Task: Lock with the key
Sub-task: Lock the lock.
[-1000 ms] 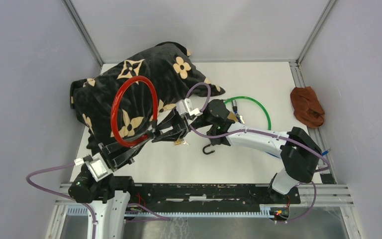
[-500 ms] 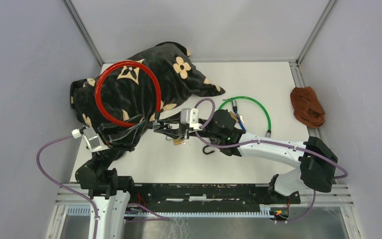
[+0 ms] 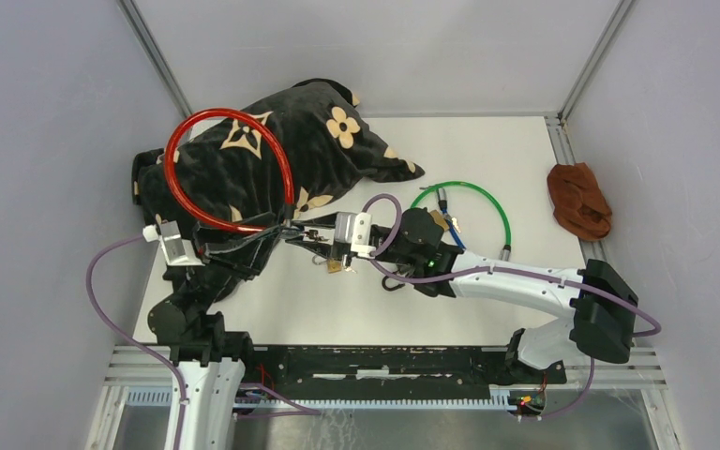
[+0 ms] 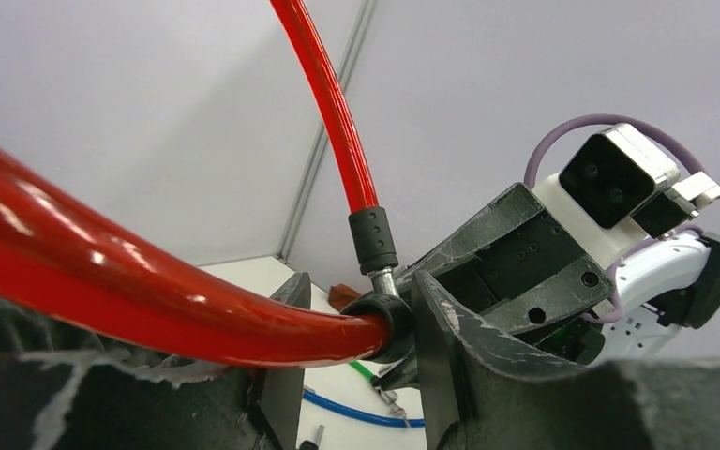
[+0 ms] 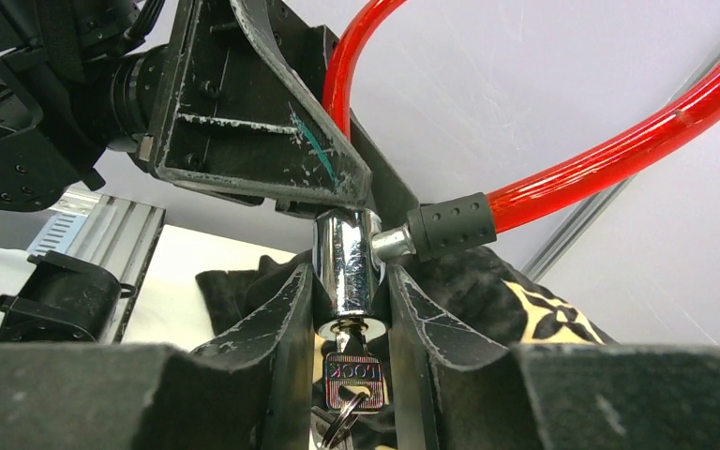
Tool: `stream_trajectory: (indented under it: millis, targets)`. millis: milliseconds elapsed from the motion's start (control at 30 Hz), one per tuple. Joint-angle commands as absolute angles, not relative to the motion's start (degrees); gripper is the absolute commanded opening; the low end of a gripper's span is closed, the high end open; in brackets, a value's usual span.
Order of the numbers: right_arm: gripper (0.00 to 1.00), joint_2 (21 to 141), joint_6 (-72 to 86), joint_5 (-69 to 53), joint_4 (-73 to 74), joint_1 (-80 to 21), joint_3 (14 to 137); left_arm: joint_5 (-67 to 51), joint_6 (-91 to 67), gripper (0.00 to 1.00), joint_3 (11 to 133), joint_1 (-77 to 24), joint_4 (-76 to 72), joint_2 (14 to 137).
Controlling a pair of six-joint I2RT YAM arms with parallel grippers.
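The red cable's black collar (image 3: 277,227) (image 4: 391,326) is between the open fingers of my left gripper, close against one. My left gripper would hold the collar if it closed now, so it needs to close on it.
A red cable lock (image 3: 230,169) loops over the black cushion. Its chrome lock cylinder (image 5: 345,267) stands upright between my right gripper's fingers; the right gripper (image 5: 349,277) is shut on it. The key (image 5: 354,380) sits in the cylinder's lower end with a ring hanging from it, also visible as the key (image 3: 335,266) from above. The cable's black-sleeved pin (image 5: 445,228) enters the cylinder's side. My left gripper (image 4: 358,291) stands open, and the red cable (image 4: 150,309) runs across the gap, its black collar (image 4: 384,323) against the right finger. From above, the left gripper (image 3: 311,236) meets the right gripper (image 3: 333,246).
A black cushion with tan flowers (image 3: 319,131) lies at the back left. A green cable loop (image 3: 487,202) and a blue cable (image 4: 366,414) lie behind the right arm. A black hook (image 3: 392,281) rests on the white table, and a brown cloth (image 3: 578,200) sits at the right edge.
The red loop has swung up and to the left over the cushion as the left arm turned. The left jaws have widened around the cable. The right gripper turned, its fingertips swinging toward the back, still holding the cylinder.
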State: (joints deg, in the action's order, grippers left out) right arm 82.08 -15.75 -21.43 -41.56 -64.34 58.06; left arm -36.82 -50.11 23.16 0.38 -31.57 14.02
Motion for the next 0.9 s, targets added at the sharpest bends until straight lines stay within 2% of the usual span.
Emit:
stream_trajectory:
  millis: [0, 67, 100, 200, 233, 467, 533, 600, 700, 867]
  targets:
    - [0.00, 81.96, -18.88, -20.56, -44.07, -65.39, 62.63, -37.39, -54.69, 0.50, 22.70, -1.14, -35.58, 14.41]
    - [0.00, 82.27, -19.31, -20.65, -43.57, -65.48, 62.93, -37.60, -55.94, 0.46, 22.51, -1.27, -36.73, 14.49]
    - [0.00, 82.43, -19.55, -20.79, -43.17, -65.57, 63.23, -37.57, -56.32, 0.40, 22.50, -1.31, -37.19, 14.48]
    - [0.00, 82.89, -19.84, -21.23, -42.36, -65.57, 63.90, -37.41, -56.06, 0.11, 22.50, -1.39, -38.14, 14.42]
    - [0.00, 82.91, -19.86, -21.31, -42.23, -65.56, 63.96, -37.28, -55.81, 0.04, 22.50, -1.38, -38.41, 14.35]
    - [0.02, 81.36, -21.75, -22.61, -40.13, -65.57, 62.94, -36.88, -52.50, 0.02, 21.69, -1.36, -39.73, 13.12]
    - [0.27, 80.37, -22.66, -22.96, -38.45, -65.57, 62.43, -37.16, -48.18, 0.02, 21.83, -1.41, -40.94, 12.33]
    - [0.43, 79.44, -23.77, -23.16, -36.96, -65.49, 61.83, -37.24, -44.63, 0.02, 22.20, -1.40, -42.34, 11.55]
    - [0.58, 78.42, -24.97, -23.44, -34.29, -65.48, 61.79, -37.87, -41.82, 0.02, 22.83, -1.38, -45.41, 11.25]
    - [0.73, 76.40, -26.15, -24.51, -28.60, -64.85, 62.02, -41.63, -38.54, 0.02, 23.07, -1.31, -47.63, 10.89]
